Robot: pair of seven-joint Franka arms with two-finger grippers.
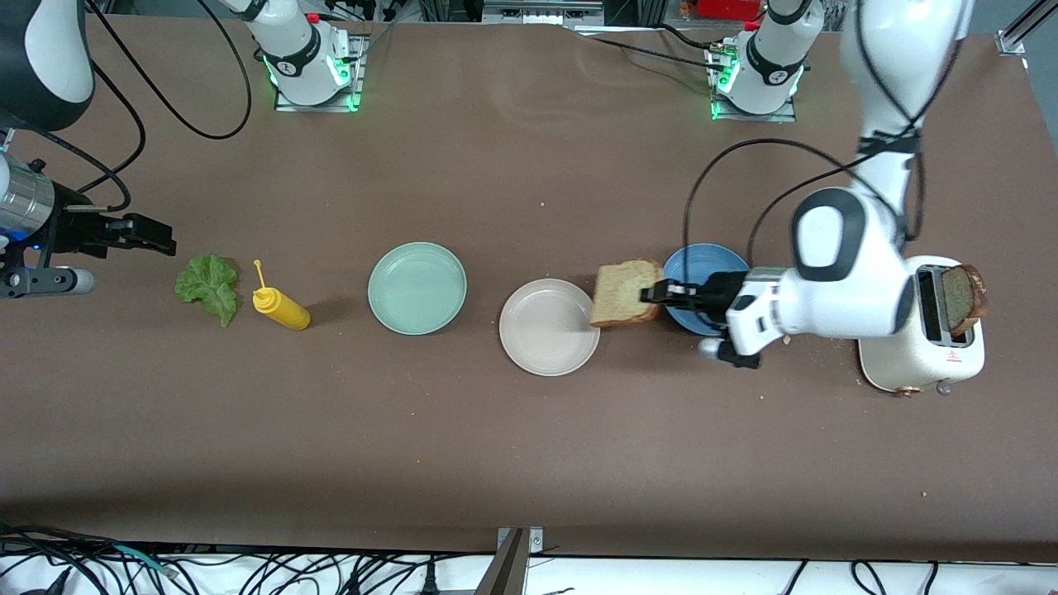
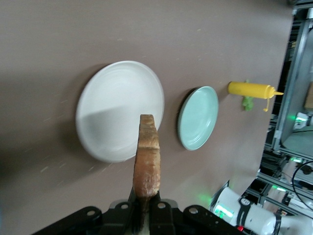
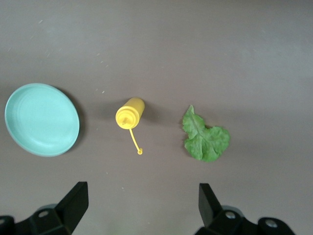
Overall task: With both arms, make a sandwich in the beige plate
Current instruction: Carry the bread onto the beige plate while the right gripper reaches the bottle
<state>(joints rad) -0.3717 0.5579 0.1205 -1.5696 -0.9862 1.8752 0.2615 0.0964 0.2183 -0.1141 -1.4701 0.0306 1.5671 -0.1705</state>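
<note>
The bread slice [image 1: 625, 292] is held tilted above and short of the beige plate's middle [image 1: 550, 326], so it's too early to let go. My left gripper should lower the bread slice about 11 cm and move it about 10 cm across, toward the beige plate's middle, before releasing it.
My left gripper [image 1: 661, 292] is shut on a tan bread slice [image 1: 626, 293] with a brown crust, gripped by one edge. It hangs over the gap between the beige plate [image 1: 549, 326] and the blue plate [image 1: 702, 263]. In the left wrist view the bread slice [image 2: 146, 156] stands edge-on out of the left gripper [image 2: 145, 208], with the bare beige plate [image 2: 115, 105] under it. A green lettuce leaf [image 1: 208, 285] lies toward the right arm's end. My right gripper [image 1: 161, 237] waits open in the air beside it, and in the right wrist view the right gripper [image 3: 144, 203] is over the table near the lettuce leaf [image 3: 205, 137].
A mint green plate [image 1: 417, 287] lies beside the beige one. A yellow squeeze bottle [image 1: 281, 307] stands upright between the mint plate and the lettuce. A white toaster [image 1: 922, 343] at the left arm's end holds a second bread slice [image 1: 963, 297].
</note>
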